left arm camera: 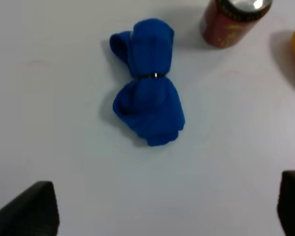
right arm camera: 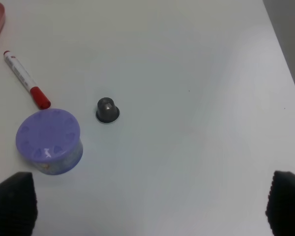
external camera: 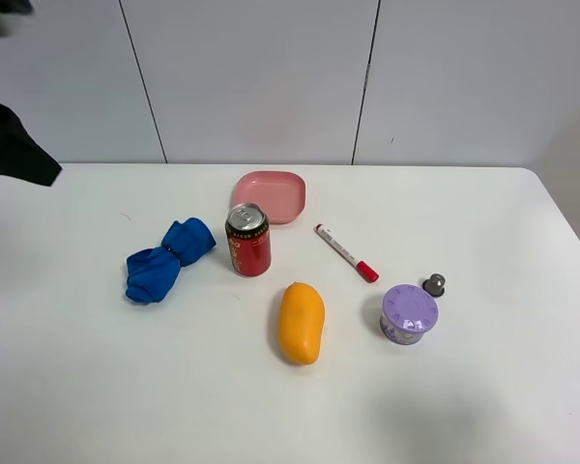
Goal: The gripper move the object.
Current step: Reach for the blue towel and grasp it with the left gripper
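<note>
My left gripper takes hold of the blue rolled cloth by its banded middle [external camera: 171, 255] [left arm camera: 150, 76] next, to move the cloth.
A blue rolled cloth [external camera: 167, 259] lies left of a red can [external camera: 248, 241]; both also show in the left wrist view, cloth [left arm camera: 150, 83] and can [left arm camera: 233, 19]. A yellow mango [external camera: 301, 322] lies in front of the can. A red-capped marker [external camera: 346, 252], a purple round container [external camera: 409, 313] and a small grey cap [external camera: 434, 284] lie to the right. My left gripper [left arm camera: 160, 211] is open and empty, high above the cloth. My right gripper [right arm camera: 150, 204] is open and empty, above the container [right arm camera: 49, 141] and cap [right arm camera: 107, 109].
A pink bowl [external camera: 270, 194] stands behind the can. A dark part of the left arm [external camera: 14, 147] shows at the far left edge of the table. The table's right edge [external camera: 568, 227] runs well away from the cap.
</note>
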Available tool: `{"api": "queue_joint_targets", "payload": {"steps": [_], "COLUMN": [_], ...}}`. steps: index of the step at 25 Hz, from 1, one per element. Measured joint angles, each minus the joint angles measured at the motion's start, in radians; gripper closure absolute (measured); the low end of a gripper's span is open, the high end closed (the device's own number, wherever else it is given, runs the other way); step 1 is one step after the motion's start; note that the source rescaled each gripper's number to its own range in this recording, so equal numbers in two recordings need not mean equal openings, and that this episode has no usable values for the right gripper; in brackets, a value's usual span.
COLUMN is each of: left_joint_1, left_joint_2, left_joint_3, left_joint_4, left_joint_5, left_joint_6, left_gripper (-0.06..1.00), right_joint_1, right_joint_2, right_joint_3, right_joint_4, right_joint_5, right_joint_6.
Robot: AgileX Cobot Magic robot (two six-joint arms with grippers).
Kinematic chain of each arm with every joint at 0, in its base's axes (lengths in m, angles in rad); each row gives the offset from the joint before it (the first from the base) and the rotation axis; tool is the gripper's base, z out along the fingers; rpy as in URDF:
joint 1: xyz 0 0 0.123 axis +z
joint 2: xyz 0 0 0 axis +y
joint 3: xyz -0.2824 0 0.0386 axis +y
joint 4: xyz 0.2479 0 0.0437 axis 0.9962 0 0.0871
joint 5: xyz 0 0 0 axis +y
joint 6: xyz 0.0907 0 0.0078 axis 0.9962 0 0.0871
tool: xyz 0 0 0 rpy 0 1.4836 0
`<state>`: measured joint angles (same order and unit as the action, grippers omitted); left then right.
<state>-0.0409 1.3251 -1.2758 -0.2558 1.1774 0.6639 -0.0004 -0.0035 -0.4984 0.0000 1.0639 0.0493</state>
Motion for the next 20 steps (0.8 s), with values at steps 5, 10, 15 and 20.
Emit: {"api": "queue_joint_targets", "payload": {"steps": [5,10,15,20], "left_joint_1": [-0.128,-0.198,-0.203,-0.203], "left_joint_2": [0.132,0.226,0.34,0.445], "left_joint_3": [0.0,0.0,0.0,0.0], "left_joint_4": [0.086,0.11,0.117,0.121], "left_joint_5": [-0.043,-0.15,-0.214,-0.299], "left_joint_6": [0.063,0.044,-0.008,-0.038], "left_gripper": [-0.01,-0.01,-0.01,-0.01], "right_joint_1": [0.0,0.0,0.0,0.0], "right_joint_2": [0.0,0.0,0.0,0.0], "right_joint_3": [0.0,0.0,0.0,0.0], "right_joint_4": [0.0,0.0,0.0,0.0], "right_joint_5": [0.0,0.0,0.0,0.0], "right_joint_6": [0.0,0.0,0.0,0.0]}}
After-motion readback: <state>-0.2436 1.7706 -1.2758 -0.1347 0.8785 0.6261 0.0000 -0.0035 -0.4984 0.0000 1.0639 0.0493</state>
